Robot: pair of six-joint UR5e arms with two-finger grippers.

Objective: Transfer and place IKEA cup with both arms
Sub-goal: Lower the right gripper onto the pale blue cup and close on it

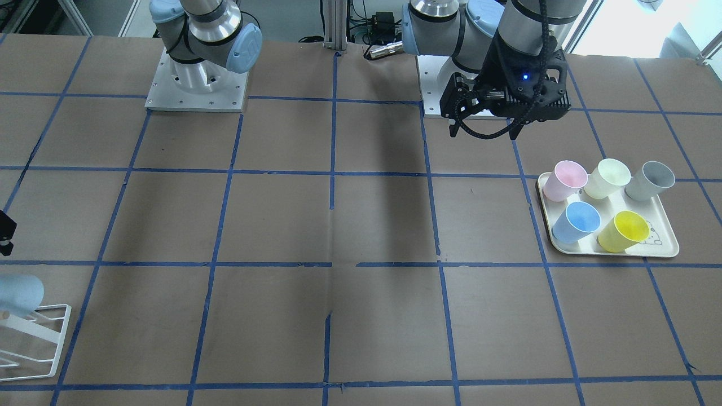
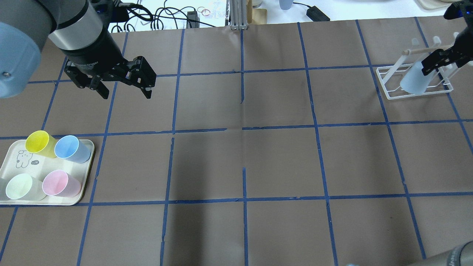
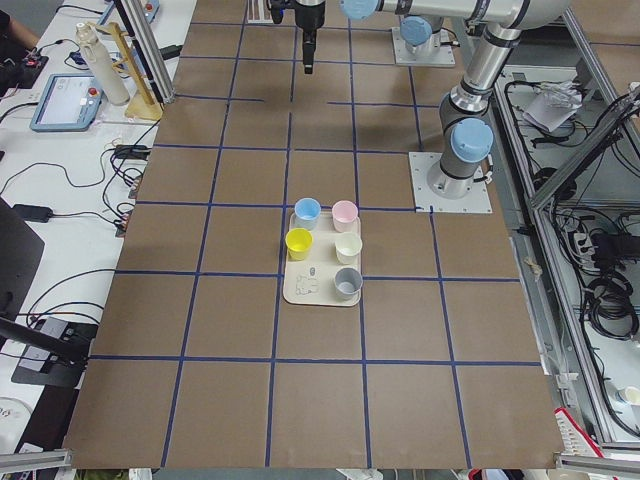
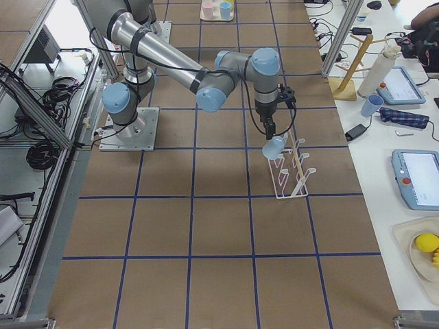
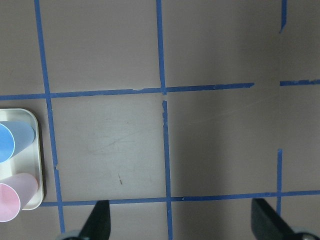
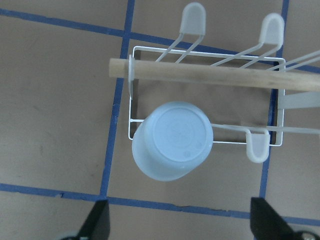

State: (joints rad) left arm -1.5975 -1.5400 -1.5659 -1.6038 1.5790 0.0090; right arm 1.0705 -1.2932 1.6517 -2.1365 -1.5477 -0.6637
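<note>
The pale icy-blue IKEA cup is to be passed across, so my right gripper will next grab it by its closed base end (image 6: 175, 131).
The pale icy-blue IKEA cup (image 6: 172, 140) hangs upside down on a peg of the white wire rack (image 2: 414, 94). It also shows in the overhead view (image 2: 415, 79), the front view (image 1: 20, 296) and the exterior right view (image 4: 274, 147). My right gripper (image 2: 443, 62) is open just above the cup and not touching it; in its wrist view both fingers stand wide apart below the cup. My left gripper (image 2: 123, 90) is open and empty above bare table, beyond the tray; it also shows in the front view (image 1: 485, 132).
A cream tray (image 2: 87, 177) at my near left holds the deeper blue cup (image 2: 72, 149), a yellow cup (image 2: 38, 142), a pink cup (image 2: 59, 183), a pale green cup (image 2: 20, 186) and a grey cup (image 1: 650, 180). The rack has a wooden dowel (image 6: 200, 75) across its top.
</note>
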